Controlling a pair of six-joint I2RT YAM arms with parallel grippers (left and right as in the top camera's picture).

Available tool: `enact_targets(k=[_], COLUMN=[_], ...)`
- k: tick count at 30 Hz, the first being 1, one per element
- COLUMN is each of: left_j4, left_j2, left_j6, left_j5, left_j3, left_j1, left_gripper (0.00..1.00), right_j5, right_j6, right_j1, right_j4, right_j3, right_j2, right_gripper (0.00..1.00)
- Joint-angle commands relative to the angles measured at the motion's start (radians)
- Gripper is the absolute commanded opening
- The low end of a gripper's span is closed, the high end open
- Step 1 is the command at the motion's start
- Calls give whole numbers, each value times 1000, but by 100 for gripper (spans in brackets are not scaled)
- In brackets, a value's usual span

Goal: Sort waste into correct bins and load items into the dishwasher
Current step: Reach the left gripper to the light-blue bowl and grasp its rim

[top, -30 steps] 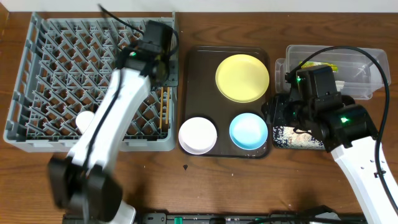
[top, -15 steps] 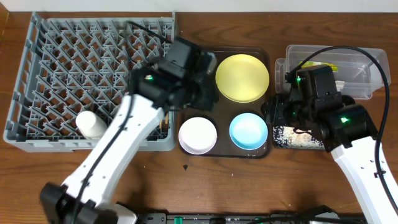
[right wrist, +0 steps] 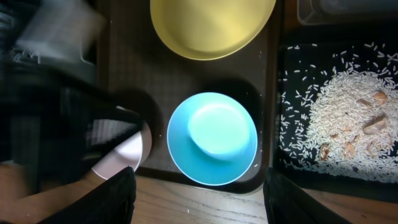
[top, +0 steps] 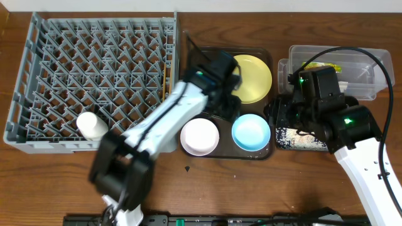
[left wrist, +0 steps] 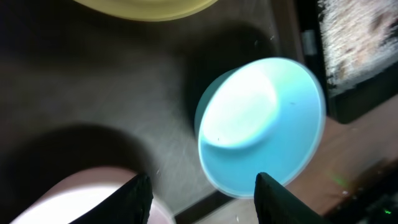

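Observation:
The light blue bowl's rim [top: 233,133] on the side toward the pale pink bowl [top: 200,136] is the part my left gripper should pinch next. The bowl can then go edgewise into the dish rack.
My left gripper [top: 224,105] is open and empty over the brown tray, just above the light blue bowl [top: 250,132], which also shows in the left wrist view [left wrist: 261,124]. The pale pink bowl [top: 200,136] sits left of it and the yellow plate [top: 248,78] behind. My right gripper [right wrist: 199,199] is open and empty, held high by the black tray [top: 301,139] of rice scraps [right wrist: 348,112]. The white cup [top: 91,124] and chopsticks [top: 166,80] lie in the grey dish rack [top: 19,94]. The clear tub [top: 361,59] holds the green-and-yellow wrapper [top: 328,66]. I cannot make out the napkin.
The dark brown serving tray [top: 204,69] lies between the rack and the bins. The left arm stretches diagonally from the table's front across the rack's right corner. Bare wooden table runs along the front edge.
My left arm has swung right, from over the dish rack's right side to over the brown tray near the blue bowl. The right arm has not moved.

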Motion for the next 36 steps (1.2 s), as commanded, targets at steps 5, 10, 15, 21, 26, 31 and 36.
enact_targets(k=[5,10,15,21,26,31,36], left_j4=[16,48,114,138,124,50,-31], left_j2=[130,174,228,260,243,156,-22], left_j6=[18,40,39,39,38,26,5], left_j5=[78,76,50,36,36,-12,-293], left_j3=[-4,-4,-4,-4,10,66,96], left_j1=[-19,-29,-52,-59,-54,-26,28], left_gripper=[54,54,47,19,8,7,8], right_j5=[64,-14,-32,-31,-31,-31,-31], right_j6=[79,43,25,25,25,24,24], right_j1=[-80,-265,-304,-303,-304,-304,-303], right_j4=[-119,-123,-127,-138,-138,-138,-137], right_j3=[3,3,3,3,3,3,3], right_j2=[-21,-58,-63,-63,-63,-63,-63], right_gripper=[66,69,70,71,71,71,71])
